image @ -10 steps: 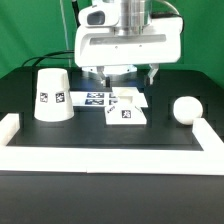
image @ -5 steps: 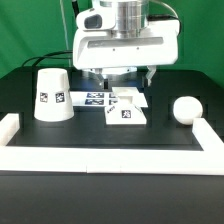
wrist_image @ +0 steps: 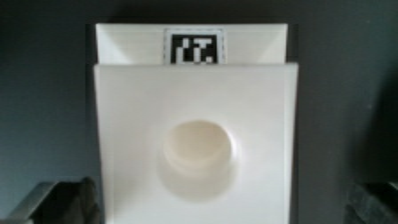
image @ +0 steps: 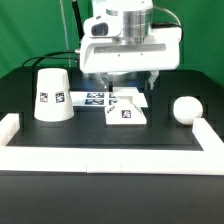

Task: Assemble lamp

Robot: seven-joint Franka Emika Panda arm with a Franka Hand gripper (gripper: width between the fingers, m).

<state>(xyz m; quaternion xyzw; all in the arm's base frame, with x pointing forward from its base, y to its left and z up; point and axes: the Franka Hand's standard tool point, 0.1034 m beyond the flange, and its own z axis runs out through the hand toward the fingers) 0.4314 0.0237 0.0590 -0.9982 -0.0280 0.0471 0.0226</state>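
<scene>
I should next grab the lamp base with my gripper by the sides of its raised block. The lamp base's oval socket [wrist_image: 199, 146] will then stay free for the bulb.
The white lamp base [image: 126, 108] lies flat on the black table, mid-scene, with tags on its side. In the wrist view the base [wrist_image: 196, 120] fills the picture, showing an oval socket [wrist_image: 199, 152] and a tag [wrist_image: 196, 48]. My gripper [image: 129, 79] hangs just above the base, open and empty, its dark fingers [wrist_image: 50, 200] standing either side of the base. The tapered shade [image: 51, 95] stands at the exterior view's left. The ball-shaped bulb [image: 185, 108] lies at the exterior view's right.
The marker board [image: 94, 97] lies flat just behind the base, towards the shade. A low white border [image: 100, 156] runs along the table's front and up both sides. The robot's white body [image: 130, 45] looms over the table's middle.
The gripper has come down slightly towards the base and shifted a little to the exterior view's right. The lamp parts have not moved.
</scene>
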